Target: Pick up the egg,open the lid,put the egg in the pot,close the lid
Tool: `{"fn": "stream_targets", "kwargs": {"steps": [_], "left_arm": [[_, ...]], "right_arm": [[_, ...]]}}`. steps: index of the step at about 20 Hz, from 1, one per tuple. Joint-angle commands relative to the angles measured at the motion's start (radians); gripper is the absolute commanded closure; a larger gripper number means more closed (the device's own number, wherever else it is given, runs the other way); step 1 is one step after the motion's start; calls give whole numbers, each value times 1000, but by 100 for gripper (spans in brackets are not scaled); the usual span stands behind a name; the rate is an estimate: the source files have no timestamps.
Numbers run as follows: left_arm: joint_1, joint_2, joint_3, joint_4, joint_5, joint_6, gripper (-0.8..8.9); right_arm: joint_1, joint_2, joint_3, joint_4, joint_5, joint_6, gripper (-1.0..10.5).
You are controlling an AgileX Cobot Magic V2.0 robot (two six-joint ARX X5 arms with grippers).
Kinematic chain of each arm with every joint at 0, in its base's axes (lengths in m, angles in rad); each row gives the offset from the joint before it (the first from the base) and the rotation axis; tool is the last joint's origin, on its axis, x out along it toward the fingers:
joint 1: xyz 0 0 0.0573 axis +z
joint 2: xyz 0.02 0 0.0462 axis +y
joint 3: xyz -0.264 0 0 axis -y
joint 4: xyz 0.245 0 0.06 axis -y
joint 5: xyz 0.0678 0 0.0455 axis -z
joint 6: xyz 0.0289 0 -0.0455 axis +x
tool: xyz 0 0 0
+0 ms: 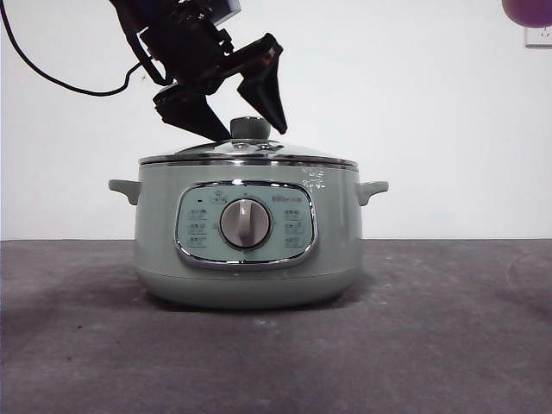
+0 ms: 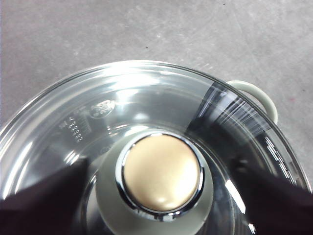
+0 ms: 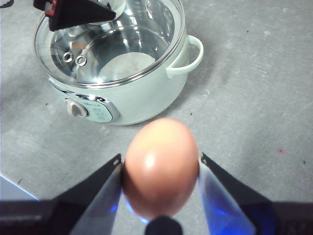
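Note:
The left gripper will open the pot for the egg next, by grabbing the glass lid by its green knob [image 1: 250,127] [image 2: 161,176].
The pale green pot [image 1: 159,233] stands mid-table with the glass lid [image 1: 302,153] on it. My left gripper [image 1: 250,129] is open and hangs just over the lid, one jaw on each side of the green knob [image 1: 250,127], not gripping it. The left wrist view looks straight down on the knob [image 2: 161,176] and lid [image 2: 146,98], with the left gripper [image 2: 159,164] around it. My right gripper [image 3: 160,160] is shut on the reddish-brown egg [image 3: 159,166] and holds it in the air, away from the pot [image 3: 146,98] and mostly out of the front view.
A black cable [image 1: 52,79] hangs at the upper left. The underside of the egg shows at the top right corner. The pot's side handles [image 1: 373,190] stick out on both sides. Grey tabletop [image 1: 448,328] spreads around the pot.

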Motion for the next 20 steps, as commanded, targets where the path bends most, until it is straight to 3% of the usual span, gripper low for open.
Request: {"fn": "stream_targets", "kwargs": {"steps": [1, 12, 20], "left_arm": [[-5, 3, 1, -3, 8, 3, 814], [-8, -32, 1, -4, 8, 3, 822], [6, -213, 1, -30, 5, 3, 822]], "right_arm": [[2, -2, -1, 7, 2, 12, 963], [2, 0, -1, 11, 1, 12, 963], [3, 47, -1, 78, -3, 13, 963]]}}
